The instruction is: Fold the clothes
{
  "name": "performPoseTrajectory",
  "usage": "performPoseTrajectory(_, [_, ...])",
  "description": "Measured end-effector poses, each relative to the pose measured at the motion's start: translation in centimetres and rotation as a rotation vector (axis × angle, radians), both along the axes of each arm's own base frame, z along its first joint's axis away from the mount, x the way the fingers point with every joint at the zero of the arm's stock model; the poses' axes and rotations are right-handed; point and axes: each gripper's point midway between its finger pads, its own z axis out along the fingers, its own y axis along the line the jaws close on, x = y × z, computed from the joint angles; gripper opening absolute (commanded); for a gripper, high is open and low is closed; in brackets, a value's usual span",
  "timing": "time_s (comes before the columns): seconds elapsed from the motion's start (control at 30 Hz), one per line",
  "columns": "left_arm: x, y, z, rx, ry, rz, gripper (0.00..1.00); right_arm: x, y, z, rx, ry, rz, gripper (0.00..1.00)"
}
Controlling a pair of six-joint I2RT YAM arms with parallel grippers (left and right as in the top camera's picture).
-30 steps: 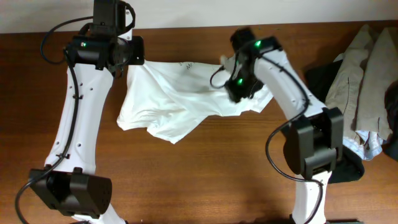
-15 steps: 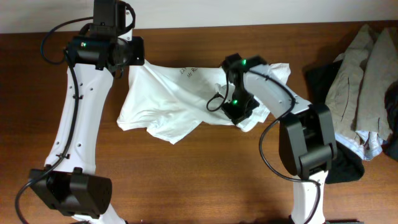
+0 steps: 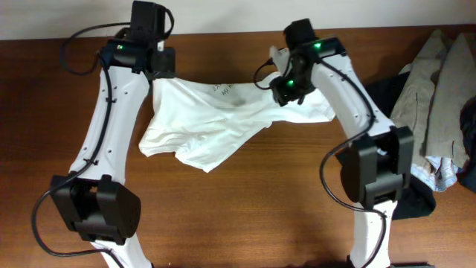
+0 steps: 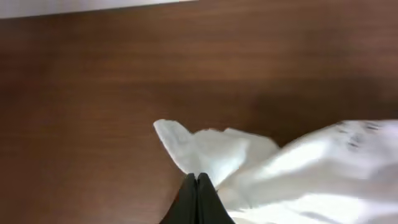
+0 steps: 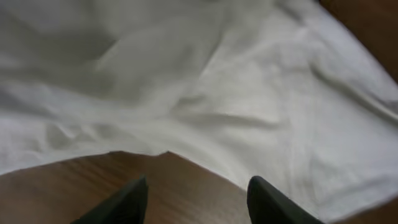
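My right gripper is to grab the white T-shirt by a fold away from its upper edge (image 3: 272, 77) next, to lift it and spread it out for folding.
The white T-shirt (image 3: 216, 123) lies crumpled across the back middle of the wooden table, with a line of small dark print (image 3: 225, 88) near its top edge. My left gripper (image 3: 155, 68) is at the shirt's top left corner. In the left wrist view its fingers (image 4: 198, 182) are pinched shut with a flap of the shirt (image 4: 211, 149) running out from their tips. My right gripper (image 3: 286, 88) hovers over the shirt's upper right part. In the right wrist view its fingers (image 5: 196, 193) are open and empty above the shirt's hem (image 5: 205, 118) and bare wood.
A beige-grey garment (image 3: 439, 82) is piled at the right edge of the table, over a black garment (image 3: 383, 93) and a blue-striped cloth (image 3: 440, 176). The table's back edge meets a pale wall (image 3: 223, 15) just behind both grippers.
My right gripper has moved from the shirt's lower right part back up to its top right, and the right side now lies flatter. My left arm has shifted slightly right.
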Motion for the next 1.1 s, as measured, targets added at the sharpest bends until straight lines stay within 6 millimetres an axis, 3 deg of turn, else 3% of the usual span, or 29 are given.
performPoseTrajectory(0.03, [0.3,1.5,0.4,0.039,-0.018,0.041,0.00,0.2,0.4,-1.1,-0.005,0.008,0.017,0.66])
performPoseTrajectory(0.17, [2.8,3.1,2.9,0.093,-0.175,0.114,0.00,1.8,2.2,-3.0,0.000,-0.038,0.070,0.68])
performPoseTrajectory(0.4, [2.7,3.5,3.0,0.117,-0.179,0.133,0.00,2.3,6.3,-2.5,0.029,-0.123,0.168,0.67])
performPoseTrajectory(0.53, [2.7,3.6,3.0,0.118,-0.175,0.133,0.00,2.3,7.4,-4.2,0.030,-0.123,0.186,0.68])
performPoseTrajectory(0.67, [2.7,3.6,3.0,0.118,-0.173,0.133,0.00,4.2,8.2,-5.5,0.066,-0.207,0.147,0.67])
performPoseTrajectory(0.7, [2.7,3.6,3.0,0.118,-0.174,0.133,0.00,4.6,8.4,-5.4,0.076,-0.229,0.140,0.59])
performPoseTrajectory(0.73, [2.7,3.6,3.0,0.118,-0.174,0.133,0.00,5.0,8.5,-5.3,0.085,-0.248,0.132,0.44])
performPoseTrajectory(0.87, [2.6,3.6,2.9,0.119,-0.170,0.133,0.00,6.3,8.6,-4.7,0.085,-0.305,0.104,0.08])
performPoseTrajectory(0.9, [2.6,3.6,2.9,0.119,-0.169,0.133,0.00,6.7,8.4,-4.6,0.076,-0.320,0.085,0.04])
performPoseTrajectory(1.03, [2.6,3.6,2.9,0.119,-0.167,0.132,0.00,7.1,7.2,-4.6,0.024,-0.334,0.031,0.04])
performPoseTrajectory(1.1, [2.6,3.6,2.9,0.122,-0.167,0.130,0.00,6.0,6.0,-5.4,-0.013,-0.266,0.003,0.04])
